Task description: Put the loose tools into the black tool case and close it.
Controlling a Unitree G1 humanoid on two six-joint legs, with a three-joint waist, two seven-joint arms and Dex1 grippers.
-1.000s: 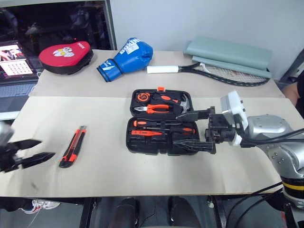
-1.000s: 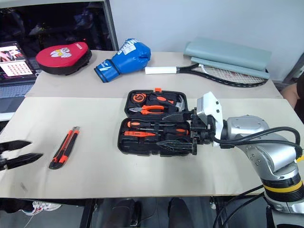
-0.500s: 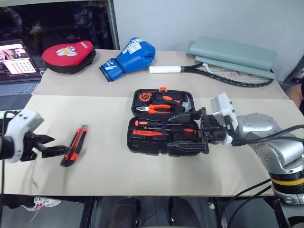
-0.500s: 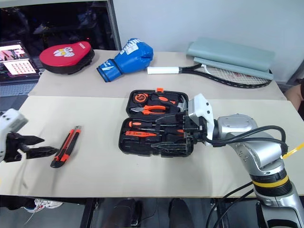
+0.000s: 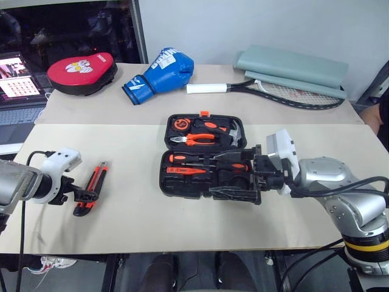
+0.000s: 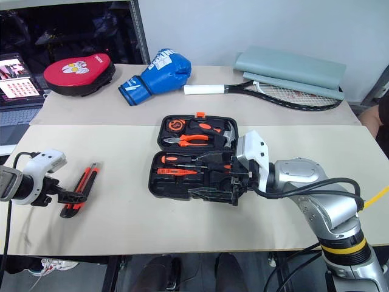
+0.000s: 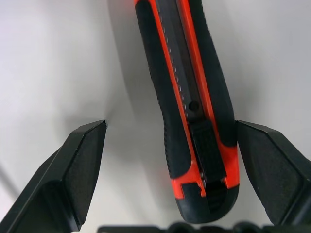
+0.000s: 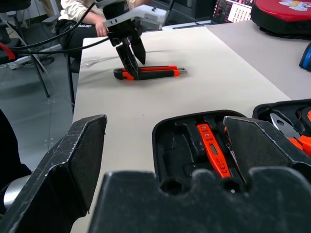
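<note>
The left gripper's fingers are low to the table on either side of the utility knife's near end and would hold the utility knife (image 5: 94, 185) now, so the left gripper needs to close.
The orange-black utility knife (image 5: 94, 185) lies flat on the table at the left. My left gripper (image 5: 85, 196) points down at its near end, open, one finger on each side of the handle (image 7: 189, 97), nothing gripped. The black tool case (image 5: 182, 185) lies open mid-table. Its near half holds two screwdrivers (image 5: 206, 159) and the slim tester pen (image 5: 185, 171). The far half holds pliers (image 5: 194, 139), a hammer (image 5: 234, 131) and a small round roll (image 5: 182, 123). My right gripper (image 5: 234, 176) hovers open over the case's right end, holding nothing.
Along the table's far side lie a red punch pad (image 5: 82, 64), a blue boxing glove (image 5: 161, 67), a tennis racket (image 5: 273, 91) and a grey-green rolled-up mat (image 5: 292, 67). A laptop screen (image 5: 15, 76) glows at the far left. A person (image 8: 92, 12) sits beyond the table's left end.
My left gripper has come in from the table's left edge, tilted downward, and now straddles the knife's near end. The right gripper has stayed open over the case.
</note>
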